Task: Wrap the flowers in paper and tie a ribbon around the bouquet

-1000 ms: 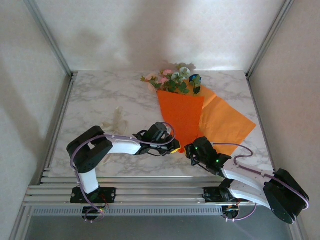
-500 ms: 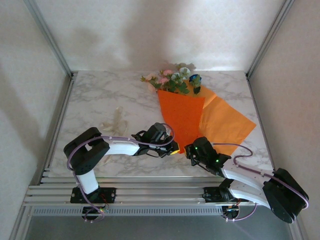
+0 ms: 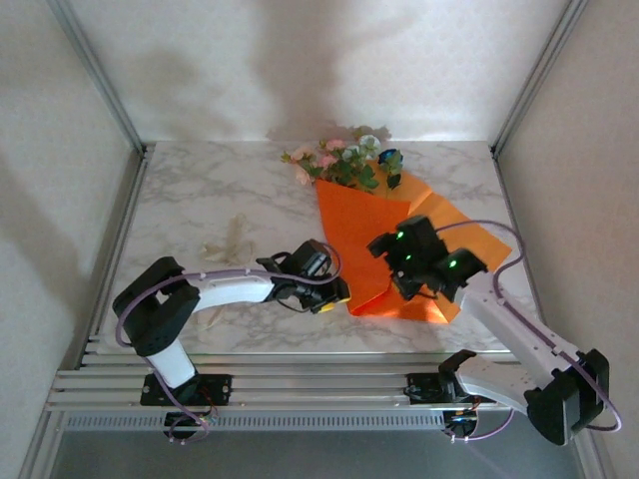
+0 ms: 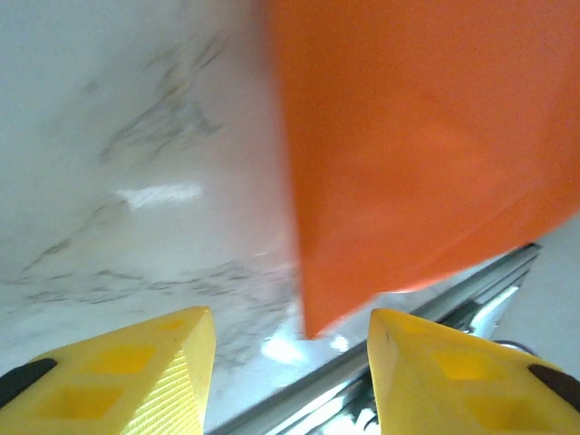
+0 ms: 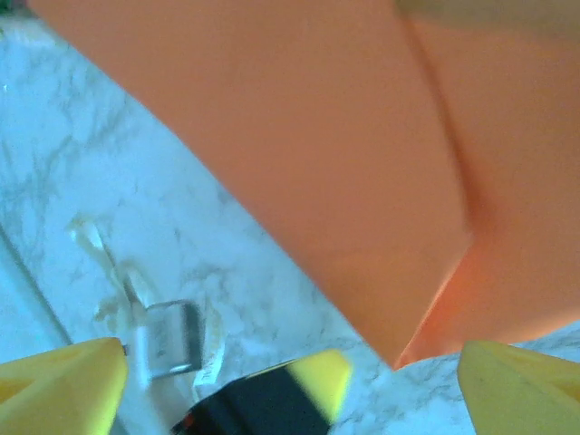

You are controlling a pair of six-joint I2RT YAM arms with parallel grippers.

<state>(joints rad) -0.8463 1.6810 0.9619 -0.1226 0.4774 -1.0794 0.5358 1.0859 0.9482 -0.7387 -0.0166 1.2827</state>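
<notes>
The right gripper pinches the orange paper's spread flap by its outer edge next, opposite my left gripper. Then the flap folds across to wrap the flowers [image 3: 344, 160].
The flowers [image 3: 344, 160] lie at the back of the table, their stems under the folded orange paper [image 3: 364, 239]. That paper tapers to a loose point [image 4: 313, 326] near the front edge. My left gripper [image 3: 334, 294] sits low just left of that point, open, its yellow fingers [image 4: 136, 372] apart with nothing between them and the paper tip a little ahead of them. My right gripper [image 3: 391, 247] hangs open above the paper, fingertips [image 5: 63, 381] spread wide and empty. The pale ribbon [image 3: 230, 239] lies crumpled on the marble to the left, and it also appears as a pale strip [image 5: 91, 237].
The marble table [image 3: 200, 190] ends in metal rails [image 3: 300, 384] along the near edge, close behind the paper tip. White walls and frame posts [image 3: 110, 90] enclose the back and sides. The paper's right flap [image 3: 459, 235] spreads toward the right edge.
Both grippers have opened and let go of the paper's lower end. The right arm has lifted and swung back over the paper. The paper's bottom has spread out to the right.
</notes>
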